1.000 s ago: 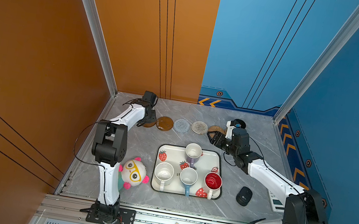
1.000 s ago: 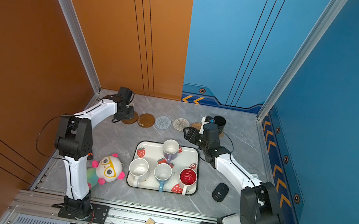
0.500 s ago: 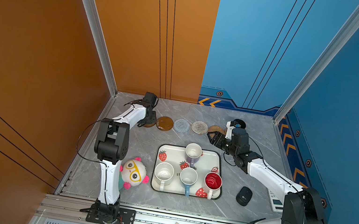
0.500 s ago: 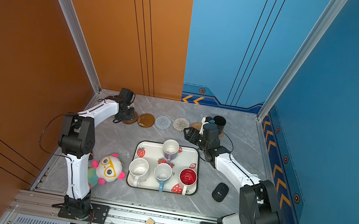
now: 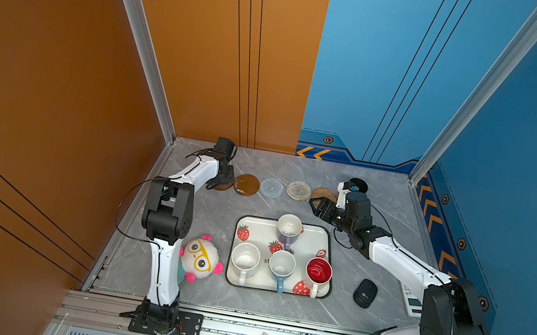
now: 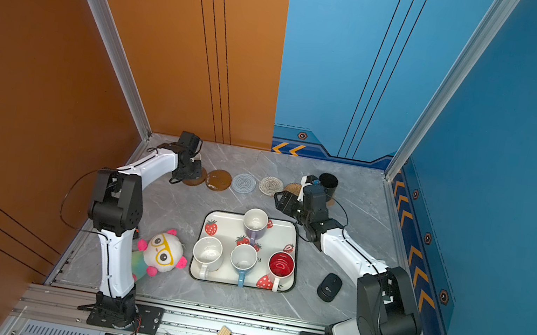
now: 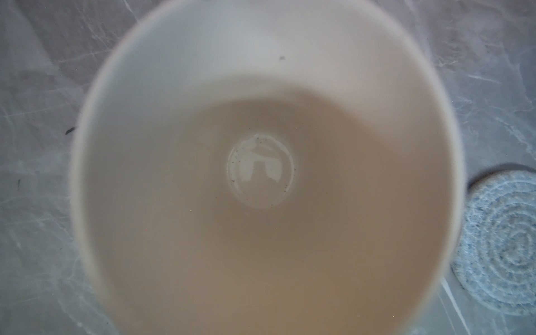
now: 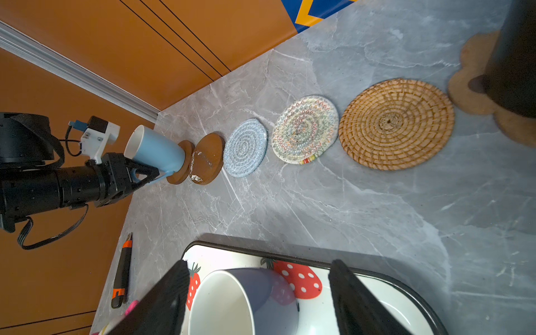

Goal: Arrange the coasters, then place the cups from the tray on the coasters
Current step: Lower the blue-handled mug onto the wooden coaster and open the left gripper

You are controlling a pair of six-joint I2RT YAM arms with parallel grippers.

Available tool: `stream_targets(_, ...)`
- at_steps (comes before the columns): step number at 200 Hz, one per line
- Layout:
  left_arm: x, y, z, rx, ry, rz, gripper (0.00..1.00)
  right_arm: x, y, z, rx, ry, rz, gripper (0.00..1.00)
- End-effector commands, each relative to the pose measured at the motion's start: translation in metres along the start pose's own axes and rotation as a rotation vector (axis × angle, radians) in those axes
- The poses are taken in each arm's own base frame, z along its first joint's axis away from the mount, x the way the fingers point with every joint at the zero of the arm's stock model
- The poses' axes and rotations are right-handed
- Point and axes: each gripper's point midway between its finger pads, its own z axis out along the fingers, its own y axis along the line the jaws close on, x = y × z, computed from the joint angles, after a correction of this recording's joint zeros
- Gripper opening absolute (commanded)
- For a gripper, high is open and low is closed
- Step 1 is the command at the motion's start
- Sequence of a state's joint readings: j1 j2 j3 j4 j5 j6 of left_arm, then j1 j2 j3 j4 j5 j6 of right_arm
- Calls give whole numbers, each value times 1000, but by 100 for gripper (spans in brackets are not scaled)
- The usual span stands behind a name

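The light blue cup's base stands upright on the flat leftmost brown disc and would remain there, so it is time for my left gripper to open.
A row of coasters lies at the back: a brown disc (image 5: 246,184), a grey woven round (image 5: 271,187), a cream woven round (image 5: 298,190) and a tan rattan round (image 5: 323,194). On a second brown disc (image 8: 179,165) at the row's left end stands a light blue cup (image 8: 153,150). My left gripper (image 8: 153,174) is shut on its handle. The black cup (image 6: 327,184) stands on the paw coaster (image 8: 470,87). The strawberry tray (image 5: 256,229) holds lavender (image 5: 289,227), speckled cream (image 5: 245,258), light blue (image 5: 281,264) and red-inside (image 5: 319,271) cups. My right gripper (image 8: 258,266) is open above the lavender cup (image 8: 246,298).
A plush toy (image 5: 200,256) lies left of the tray beside the left arm. A black mouse (image 5: 365,293) and a white device (image 5: 411,299) sit right of the tray. A box cutter (image 8: 123,269) lies near the orange wall.
The left arm's elbow has edged slightly to the right. Both grippers stay where they were.
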State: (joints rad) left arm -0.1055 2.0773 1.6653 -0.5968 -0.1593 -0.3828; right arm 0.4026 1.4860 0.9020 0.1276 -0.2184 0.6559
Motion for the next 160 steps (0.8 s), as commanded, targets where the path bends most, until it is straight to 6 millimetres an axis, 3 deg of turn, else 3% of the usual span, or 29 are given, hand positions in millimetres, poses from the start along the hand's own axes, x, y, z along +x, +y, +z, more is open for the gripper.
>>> stream_targets(1,-17,-4,-5,24,-43,-11,11,-5,3,1,-17,-2,14,75)
stream_targets(101,-17,-2,-12,21,-45,2,43,-5,7,-1,-27,1,11,74)
stream_targets(160,-13,6,-42,-21,-96,22,57,-7,13,-6,-36,-5,0,74)
